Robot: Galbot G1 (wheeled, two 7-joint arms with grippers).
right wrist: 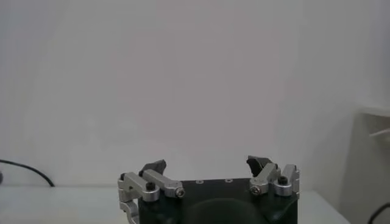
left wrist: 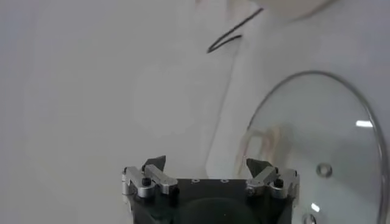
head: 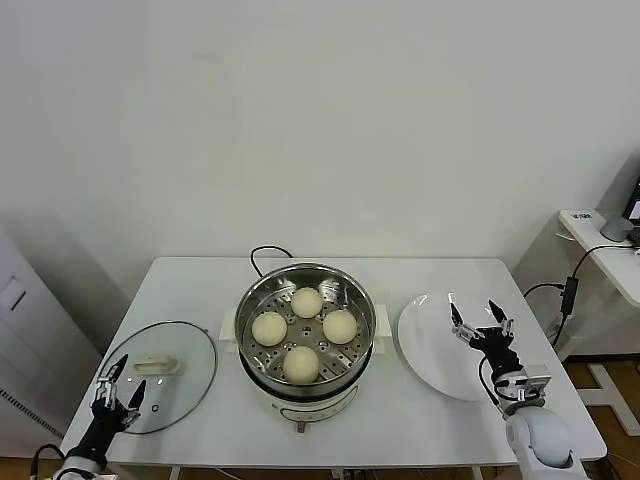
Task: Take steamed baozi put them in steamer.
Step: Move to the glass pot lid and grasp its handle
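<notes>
The round glass lid point(head: 184, 392) lies flat and wide on the tabletop, so my left gripper should next grab the lid by its raised cream handle point(head: 157, 366).
The steamer point(head: 250, 310) stands at the table's middle, a shiny steel pot on a white base with a black cord behind it. Several pale cream baozi lie on its perforated tray: one at the back point(head: 306, 301), one at the left point(head: 269, 328), one at the right point(head: 340, 325), one at the front point(head: 301, 364). My left gripper point(head: 123, 380) is open and empty, low at the front left over the glass lid's near edge. My right gripper point(head: 478, 317) is open and empty above the white plate. Both show open in their wrist views, the left point(left wrist: 207, 164) and the right point(right wrist: 207, 163).
A round glass lid point(head: 185, 375) with a cream handle lies flat at the table's left, also in the left wrist view point(left wrist: 329, 140). A bare white plate point(head: 430, 345) lies right of the steamer. A wall stands behind; another table with a cord point(head: 575, 280) is at the far right.
</notes>
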